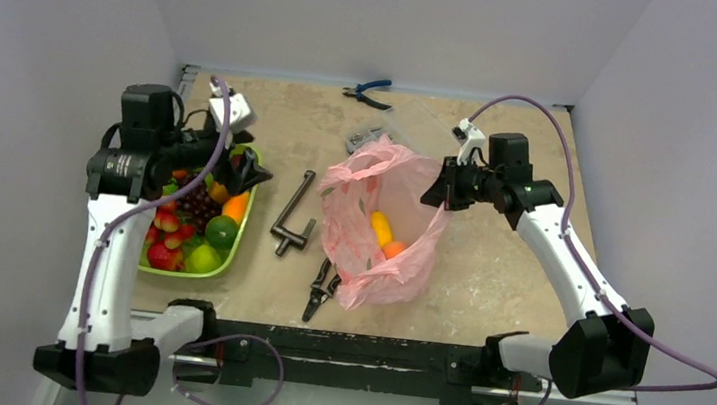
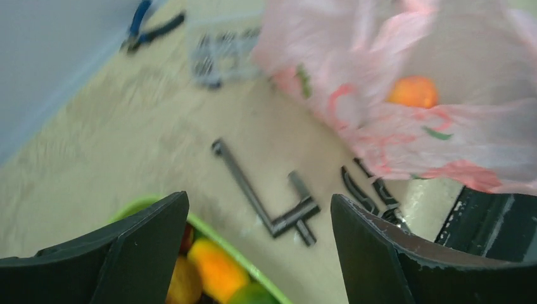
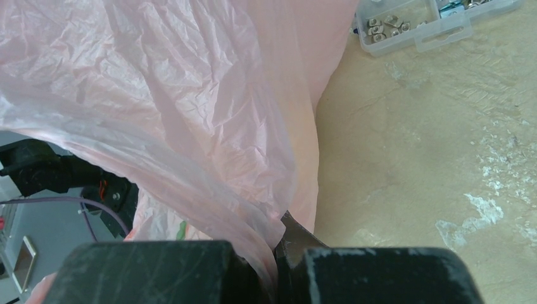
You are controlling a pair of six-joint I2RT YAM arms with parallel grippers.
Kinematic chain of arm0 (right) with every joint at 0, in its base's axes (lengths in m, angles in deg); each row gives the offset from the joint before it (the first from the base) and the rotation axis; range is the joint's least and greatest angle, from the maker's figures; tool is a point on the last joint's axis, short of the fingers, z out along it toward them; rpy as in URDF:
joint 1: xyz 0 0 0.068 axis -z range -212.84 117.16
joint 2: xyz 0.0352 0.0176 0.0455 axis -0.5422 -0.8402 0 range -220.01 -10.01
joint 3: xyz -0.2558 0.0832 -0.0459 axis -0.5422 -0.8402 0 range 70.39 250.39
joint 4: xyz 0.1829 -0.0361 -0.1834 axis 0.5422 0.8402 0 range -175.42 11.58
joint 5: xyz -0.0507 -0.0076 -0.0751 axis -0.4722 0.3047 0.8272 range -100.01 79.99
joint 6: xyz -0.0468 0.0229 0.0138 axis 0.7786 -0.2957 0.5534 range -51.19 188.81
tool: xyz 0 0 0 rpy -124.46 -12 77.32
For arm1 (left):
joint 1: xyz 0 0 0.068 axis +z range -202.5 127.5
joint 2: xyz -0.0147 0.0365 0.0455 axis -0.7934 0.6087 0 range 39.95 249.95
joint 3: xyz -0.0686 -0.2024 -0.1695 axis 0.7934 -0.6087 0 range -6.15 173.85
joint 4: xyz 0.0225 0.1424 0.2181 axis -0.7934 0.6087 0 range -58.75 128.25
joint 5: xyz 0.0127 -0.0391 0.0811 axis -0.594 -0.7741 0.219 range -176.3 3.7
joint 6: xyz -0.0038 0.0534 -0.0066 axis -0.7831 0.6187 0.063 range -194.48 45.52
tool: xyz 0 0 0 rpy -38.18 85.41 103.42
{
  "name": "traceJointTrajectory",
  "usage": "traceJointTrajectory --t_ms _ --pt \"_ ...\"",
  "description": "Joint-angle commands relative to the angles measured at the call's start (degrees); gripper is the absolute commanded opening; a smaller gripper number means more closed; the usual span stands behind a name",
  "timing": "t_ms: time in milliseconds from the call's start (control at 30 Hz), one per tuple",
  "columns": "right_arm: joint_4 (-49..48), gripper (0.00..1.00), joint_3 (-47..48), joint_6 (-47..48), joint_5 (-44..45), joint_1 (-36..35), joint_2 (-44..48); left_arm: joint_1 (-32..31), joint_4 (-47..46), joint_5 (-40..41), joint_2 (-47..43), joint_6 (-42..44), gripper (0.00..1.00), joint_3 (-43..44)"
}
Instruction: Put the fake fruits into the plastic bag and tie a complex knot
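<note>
My left gripper would leave every fruit [image 1: 234,207] in the lime-green tray if I lifted it now, because its fingers are wide apart above them.
The pink plastic bag [image 1: 382,225] lies open at the table's middle, with a yellow fruit [image 1: 382,228] and an orange fruit [image 1: 394,249] inside. My right gripper [image 1: 439,191] is shut on the bag's right rim [image 3: 253,209] and holds it up. My left gripper [image 1: 249,177] is open and empty above the right edge of the lime-green tray [image 1: 240,235]. The tray holds several fake fruits [image 1: 193,230] in red, orange, green and dark purple. In the left wrist view, orange and yellow fruits [image 2: 215,269] show between my fingers, and the bag [image 2: 405,95] lies beyond. No knot shows.
A black metal bracket [image 1: 292,218] lies between tray and bag. Black pliers [image 1: 321,289] lie by the bag's near-left corner. Blue-handled pliers [image 1: 366,91] and a small clear parts box [image 1: 366,138] lie at the back.
</note>
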Motion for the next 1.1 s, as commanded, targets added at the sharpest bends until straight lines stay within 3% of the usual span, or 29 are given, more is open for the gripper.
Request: traceJointTrajectory --t_ms 0,100,333,800,933,1067 --pt "-0.43 0.00 1.80 0.19 -0.74 -0.09 0.59 12.93 7.84 10.92 5.45 -4.32 0.80 -2.17" --pt "-0.51 0.00 1.71 -0.07 -0.93 -0.06 0.39 16.34 6.49 21.42 10.70 -4.72 0.81 -3.24" --pt "-0.36 0.00 2.10 -0.03 -0.72 -0.09 0.24 16.84 2.00 31.43 22.84 -6.03 0.78 -6.32" --pt "-0.44 0.00 2.04 0.19 -0.37 -0.03 -0.58 15.60 -4.94 33.48 34.30 -7.86 0.72 -9.84" --pt "-0.52 0.00 1.80 0.31 -0.17 -0.05 -0.56 15.41 -5.95 33.19 35.23 -7.63 0.58 -9.82" --pt "-0.29 0.00 1.97 0.55 0.00 -0.05 -0.50 15.57 -3.37 31.02 31.66 -7.59 0.38 -8.03"
